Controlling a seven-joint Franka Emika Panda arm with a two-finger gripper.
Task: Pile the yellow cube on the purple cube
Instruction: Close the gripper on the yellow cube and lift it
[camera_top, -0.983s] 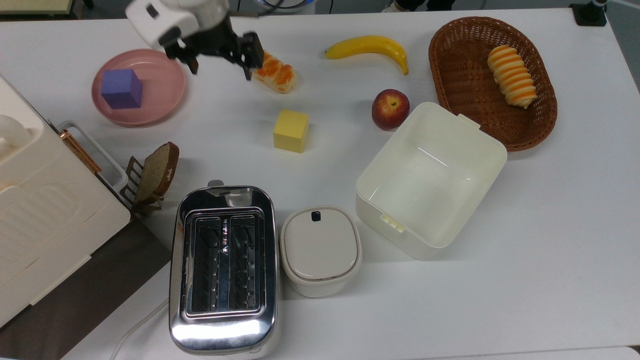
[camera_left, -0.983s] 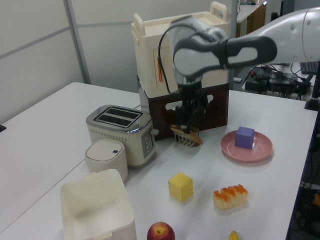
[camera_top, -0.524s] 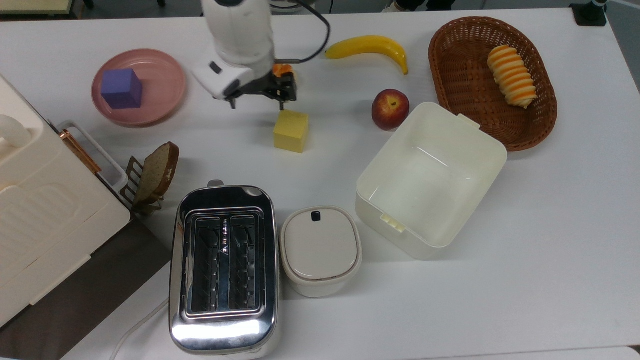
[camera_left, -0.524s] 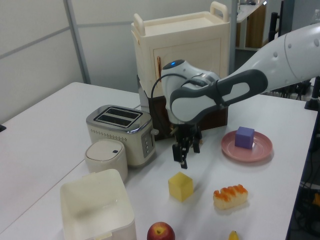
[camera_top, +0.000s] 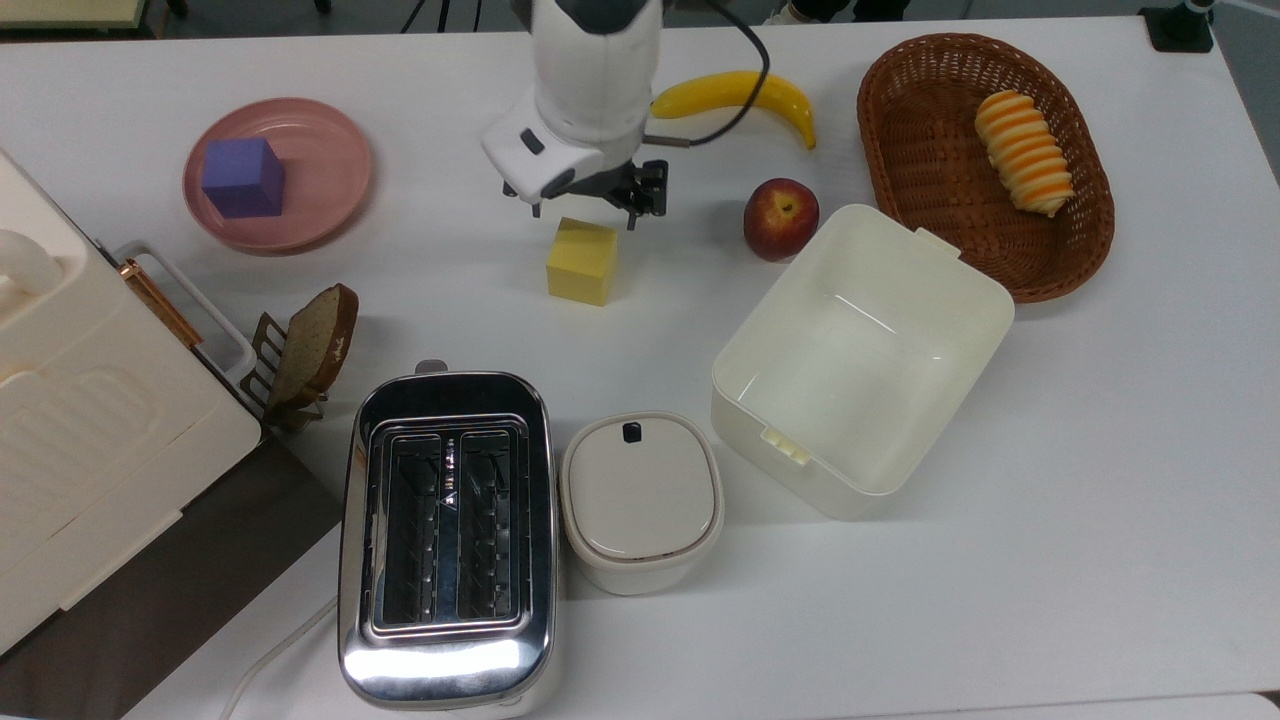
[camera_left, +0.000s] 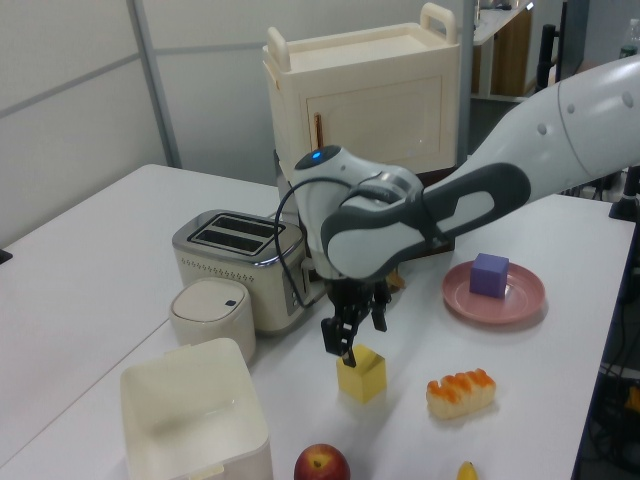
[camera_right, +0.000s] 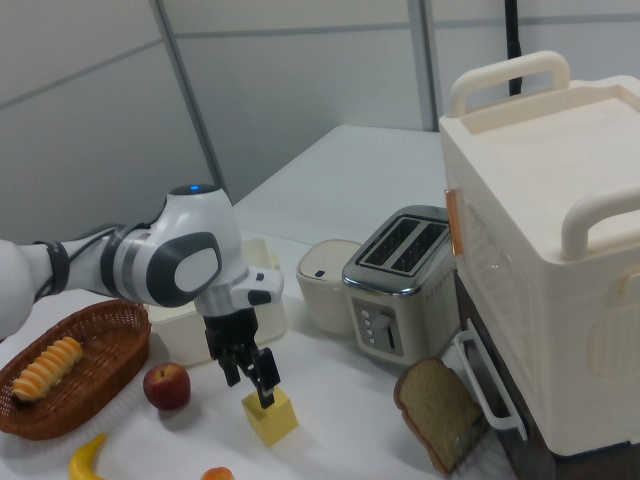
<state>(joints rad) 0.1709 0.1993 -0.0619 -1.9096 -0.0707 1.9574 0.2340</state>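
Observation:
My gripper goes to the yellow cube next and grabs its sides, which leaves the yellow cube's bottom free to rest on the purple cube (camera_left: 489, 274).
The pale-yellow cube (camera_top: 582, 262) rests on the white table near the middle of the top view. The gripper (camera_top: 585, 212) hangs open just above its far edge, one dark finger on each side and nothing between them. In the left view the gripper (camera_left: 358, 335) hovers directly over the yellow cube (camera_left: 362, 376); in the right view the gripper (camera_right: 250, 380) stands just above the yellow cube (camera_right: 271, 417). The purple cube (camera_top: 243, 178) sits on a pink plate (camera_top: 340, 200) at the top view's left, well apart from the gripper. It shows again as the purple cube (camera_left: 489, 274) in the left view.
An apple (camera_top: 780, 218), a banana (camera_top: 740, 92) and a wicker basket (camera_top: 890, 150) lie toward the top view's right. An open cream box (camera_top: 760, 410), a lidded pot (camera_top: 640, 500), a toaster (camera_top: 447, 530) and a bread slice (camera_top: 315, 345) stand nearer. An orange-topped pastry (camera_left: 461, 392) lies beside the yellow cube.
The arm has swung from beside the pink plate toward the top view's right and come down, so the open gripper now hangs over the yellow cube. No object has moved.

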